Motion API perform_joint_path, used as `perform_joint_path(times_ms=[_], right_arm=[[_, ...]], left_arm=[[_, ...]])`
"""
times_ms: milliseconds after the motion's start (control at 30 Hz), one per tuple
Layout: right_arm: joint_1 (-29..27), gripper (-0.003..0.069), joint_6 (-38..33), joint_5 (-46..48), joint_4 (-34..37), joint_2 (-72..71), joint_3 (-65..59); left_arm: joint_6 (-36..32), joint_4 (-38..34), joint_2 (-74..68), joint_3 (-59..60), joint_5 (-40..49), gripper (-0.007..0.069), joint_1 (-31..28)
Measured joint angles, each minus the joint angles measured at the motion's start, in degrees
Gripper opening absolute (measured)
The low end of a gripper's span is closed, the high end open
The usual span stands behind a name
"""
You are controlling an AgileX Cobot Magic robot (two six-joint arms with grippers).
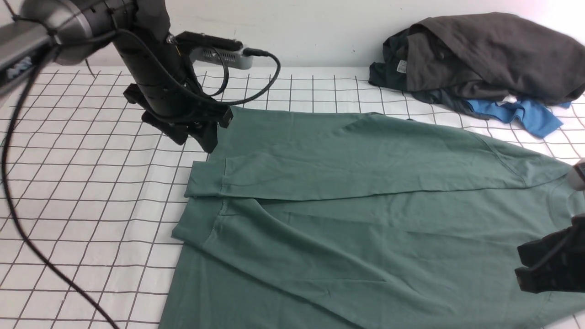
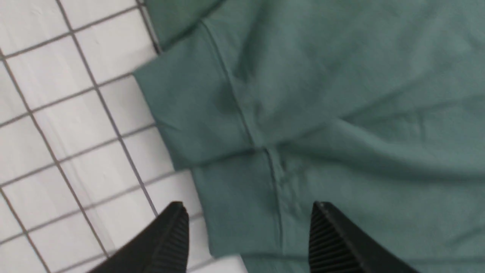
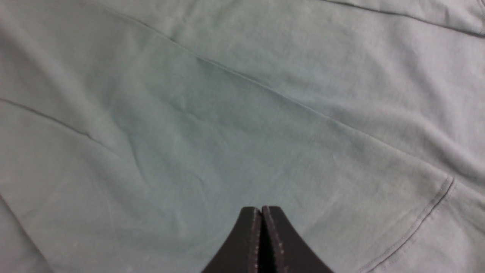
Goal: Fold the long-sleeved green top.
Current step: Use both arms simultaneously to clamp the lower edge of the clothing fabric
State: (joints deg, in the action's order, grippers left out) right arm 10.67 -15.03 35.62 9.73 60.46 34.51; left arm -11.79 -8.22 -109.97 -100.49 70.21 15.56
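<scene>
I should next grab the green top with my left gripper by its bottom hem corner (image 1: 167, 319). Then I can fold the top's body over the folded sleeves.
The green long-sleeved top (image 1: 365, 205) lies spread flat on the gridded table, both sleeves folded across its body. The two ribbed cuffs (image 1: 205, 180) (image 1: 194, 228) lie side by side at its left edge. My left gripper (image 1: 201, 132) hovers above the cuffs, pointing down. In the left wrist view it (image 2: 247, 206) is open, its fingers wide apart over a cuff (image 2: 235, 220) with nothing between them. My right gripper (image 1: 548, 267) is low at the right edge over the top's shoulder area. The right wrist view shows it (image 3: 261, 208) shut on nothing, above smooth green cloth (image 3: 227, 125).
A heap of dark grey-black garments (image 1: 480, 55) with a small blue garment (image 1: 525, 114) lies at the far right corner. White gridded table cover (image 1: 82, 183) shows left of the top. The left arm's black cable (image 1: 27, 237) hangs over the near left.
</scene>
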Motion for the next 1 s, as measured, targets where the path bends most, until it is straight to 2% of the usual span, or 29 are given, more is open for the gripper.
perform_joint_path(times_ms=[33, 200, 333, 400, 533, 700, 933, 1000], right_arm=[[0.0, -0.001, -0.2, 0.1, 0.2, 0.0, 0.0], [0.0, -0.001, -5.7, 1.2, 4.9, 0.0, 0.0], [0.0, -0.001, -11.7, 1.4, 9.8, 0.0, 0.0], [0.0, -0.001, -15.0, 1.5, 12.4, 0.0, 0.0], [0.0, -0.001, -20.3, 1.9, 15.4, 0.0, 0.0], [0.0, -0.001, -22.3, 2.7, 17.6, 0.0, 0.0], [0.0, -0.001, -24.2, 4.8, 18.3, 0.0, 0.0], [0.0, -0.001, -25.4, 5.8, 18.8, 0.0, 0.3]], left_arm=[[-0.6, -0.1, 0.6, 0.7, 0.0, 0.0406, 0.3], [-12.4, -0.3, 12.9, 25.8, -1.2, 0.0416, 8.8], [-22.0, 3.7, 15.0, 41.4, -9.3, 0.0416, 14.3], [-24.8, 6.0, 15.0, 47.3, -13.7, 0.0416, 16.8], [-26.3, 7.7, 14.9, 52.8, -21.5, 0.0416, 19.2], [-26.6, 10.0, 13.2, 53.8, -22.9, 0.0391, 19.6], [-17.3, 14.3, 13.3, 51.8, -22.2, 0.0066, 19.8], [-15.3, 15.4, 14.6, 51.3, -22.2, 0.002, 19.8]])
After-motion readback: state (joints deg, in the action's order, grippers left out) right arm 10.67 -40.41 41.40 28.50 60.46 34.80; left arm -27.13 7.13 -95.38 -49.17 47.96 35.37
